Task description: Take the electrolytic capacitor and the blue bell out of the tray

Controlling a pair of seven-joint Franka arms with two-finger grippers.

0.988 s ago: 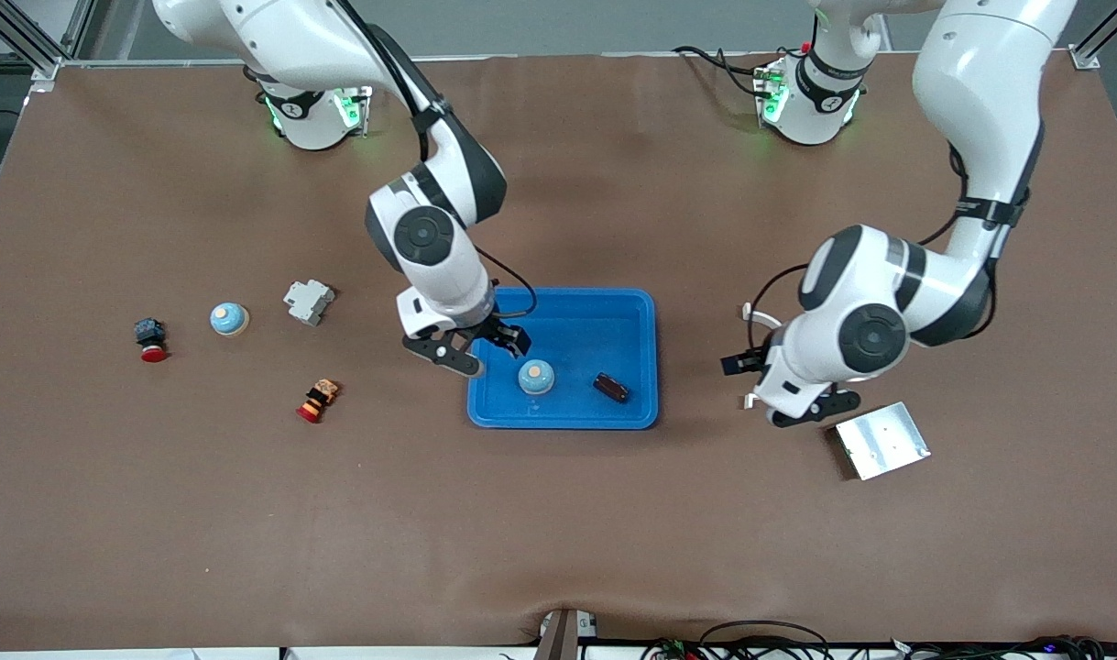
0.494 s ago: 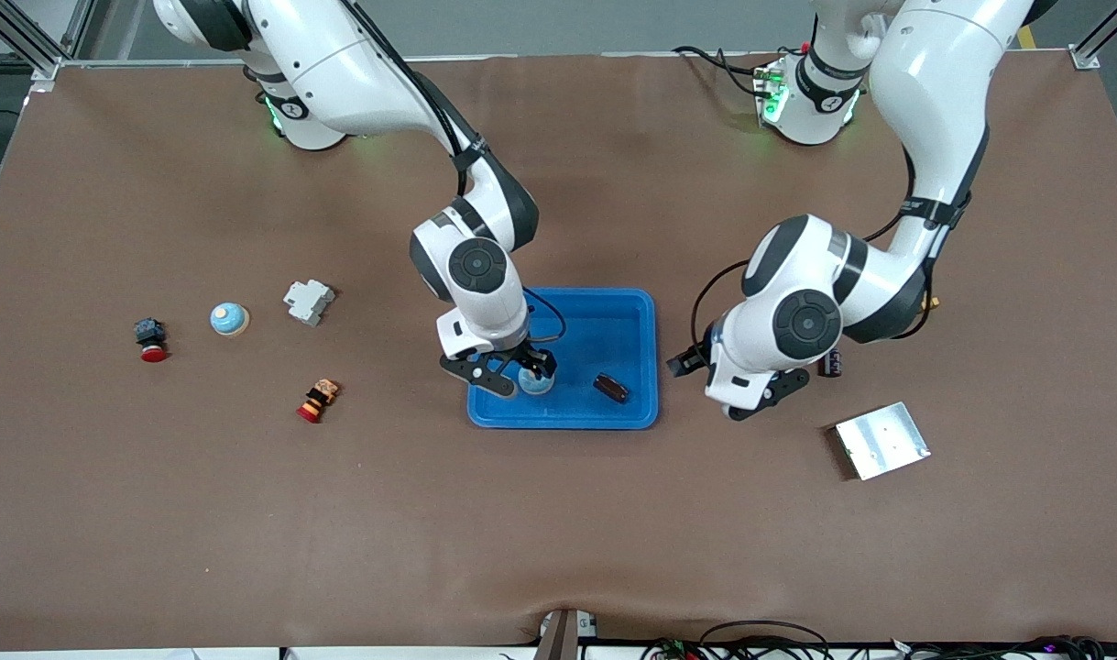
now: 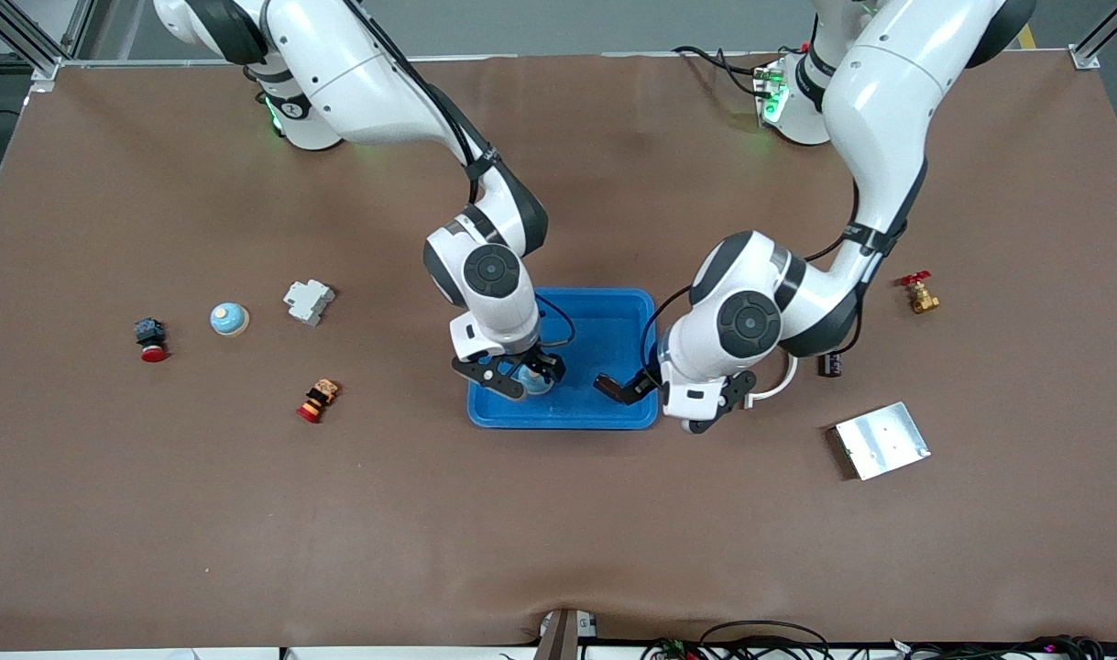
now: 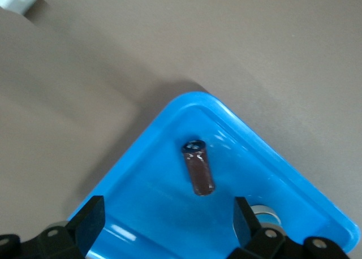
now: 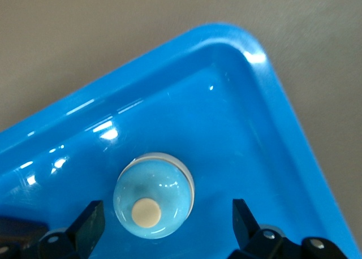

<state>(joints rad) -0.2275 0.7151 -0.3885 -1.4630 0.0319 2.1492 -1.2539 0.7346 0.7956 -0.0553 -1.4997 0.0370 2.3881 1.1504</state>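
Observation:
The pale blue bell (image 3: 534,381) is next for my right gripper, which should grab it by its domed sides to lift the bell from the blue tray (image 3: 604,312).
The pale blue bell (image 3: 534,381) with its cream button (image 5: 146,212) rests in the blue tray (image 3: 604,312), near the tray's rim closest to the front camera. My right gripper (image 3: 524,374) hangs over it, open, one finger on each side (image 5: 167,225). A dark brown capacitor (image 3: 610,385) lies in the same tray toward the left arm's end (image 4: 198,169). My left gripper (image 3: 668,406) is over that end's tray rim, open and empty (image 4: 167,219), with the capacitor just past its fingertips.
Toward the right arm's end lie a second blue bell (image 3: 229,318), a grey module (image 3: 308,301), a red push button (image 3: 150,339) and an orange-red part (image 3: 318,400). Toward the left arm's end are a metal plate (image 3: 881,440), a small black cylinder (image 3: 829,364) and a brass valve (image 3: 917,293).
Both arms moved in toward the tray. The right gripper came over the bell. The left gripper travelled from beside the metal plate to the tray's end by the capacitor.

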